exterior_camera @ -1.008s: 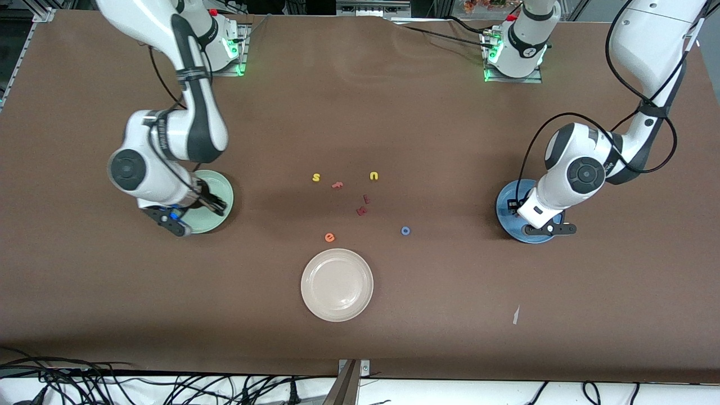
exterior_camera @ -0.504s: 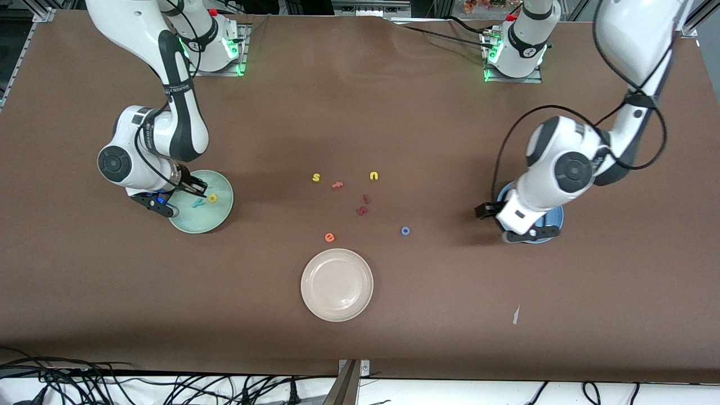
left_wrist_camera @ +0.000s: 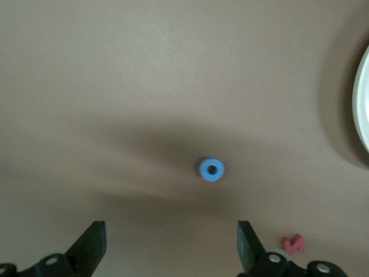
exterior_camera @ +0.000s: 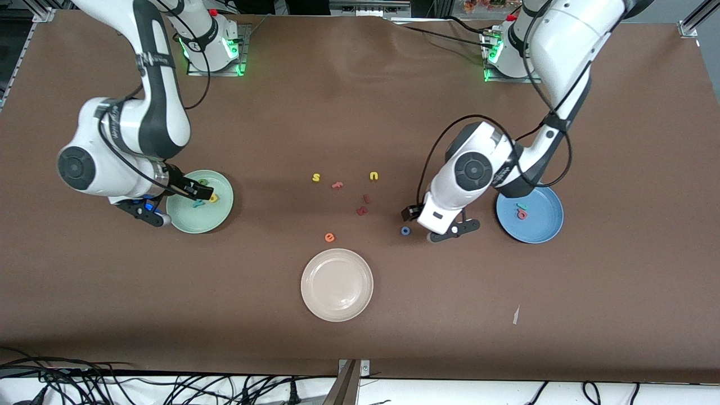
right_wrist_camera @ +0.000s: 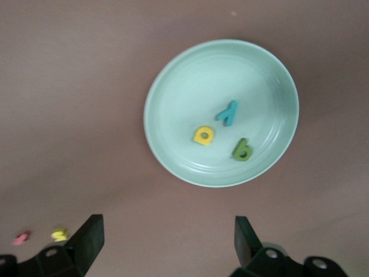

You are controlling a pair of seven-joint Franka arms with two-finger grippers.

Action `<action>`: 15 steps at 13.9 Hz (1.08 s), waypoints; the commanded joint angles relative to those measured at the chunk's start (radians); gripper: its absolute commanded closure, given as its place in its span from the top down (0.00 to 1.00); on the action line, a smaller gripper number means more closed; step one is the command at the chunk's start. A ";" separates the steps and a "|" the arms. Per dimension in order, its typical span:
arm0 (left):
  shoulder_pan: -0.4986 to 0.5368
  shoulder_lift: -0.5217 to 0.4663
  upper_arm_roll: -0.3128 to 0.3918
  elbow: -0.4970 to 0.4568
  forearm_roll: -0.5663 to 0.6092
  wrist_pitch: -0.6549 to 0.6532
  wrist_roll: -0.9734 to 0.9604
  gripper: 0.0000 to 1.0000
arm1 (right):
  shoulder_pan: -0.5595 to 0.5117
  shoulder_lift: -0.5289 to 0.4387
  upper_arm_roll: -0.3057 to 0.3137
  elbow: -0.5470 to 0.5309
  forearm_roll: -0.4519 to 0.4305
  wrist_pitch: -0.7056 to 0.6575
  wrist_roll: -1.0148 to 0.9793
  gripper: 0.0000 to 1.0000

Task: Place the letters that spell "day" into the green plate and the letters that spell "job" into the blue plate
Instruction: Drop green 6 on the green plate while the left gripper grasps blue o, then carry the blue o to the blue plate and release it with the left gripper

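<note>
My left gripper grabs the blue "o" by its round outer rim (exterior_camera: 405, 230) next, to finish "job" in the blue plate (exterior_camera: 540, 225).
The green plate (exterior_camera: 191, 222) (right_wrist_camera: 184, 86) holds the olive "b" (exterior_camera: 203, 181) (right_wrist_camera: 243, 150), the yellow "a" (exterior_camera: 214, 198) (right_wrist_camera: 203, 135) and the teal "y" (exterior_camera: 198, 203) (right_wrist_camera: 228, 112). My right gripper (exterior_camera: 194, 191) (right_wrist_camera: 167, 228) hangs open and empty over that plate's rim. In the blue plate (exterior_camera: 540, 225) lie the teal "j" (exterior_camera: 521, 206) and the pink "b" (exterior_camera: 522, 214). The blue "o" (exterior_camera: 405, 230) (left_wrist_camera: 212, 169) lies flat on the table. My left gripper (exterior_camera: 413, 214) (left_wrist_camera: 170, 231) is open and empty just above and beside it.
A cream-white plate (exterior_camera: 336, 284) (left_wrist_camera: 362, 104) sits nearest the front camera. Loose letters lie mid-table: yellow "s" (exterior_camera: 316, 178), yellow "u" (exterior_camera: 373, 176), a pink letter (exterior_camera: 337, 184), two dark red ones (exterior_camera: 366, 198) (exterior_camera: 361, 211), orange "e" (exterior_camera: 329, 237).
My left arm swung from over the blue plate to the blue "o". My right gripper opened and rose from the green plate, uncovering the three letters in the plate.
</note>
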 commanded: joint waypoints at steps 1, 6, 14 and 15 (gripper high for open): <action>-0.112 0.080 0.104 0.115 -0.005 -0.021 -0.050 1.00 | -0.002 0.011 -0.016 0.104 -0.007 -0.035 -0.063 1.00; -0.200 0.166 0.190 0.196 -0.009 -0.015 -0.092 0.93 | -0.005 -0.005 -0.104 0.266 -0.042 -0.163 -0.309 1.00; -0.220 0.242 0.193 0.264 -0.006 -0.001 -0.149 0.67 | 0.007 -0.040 -0.175 0.311 -0.094 -0.302 -0.467 1.00; -0.222 0.242 0.193 0.264 -0.006 0.005 -0.155 0.62 | 0.009 -0.040 -0.174 0.313 -0.094 -0.300 -0.467 1.00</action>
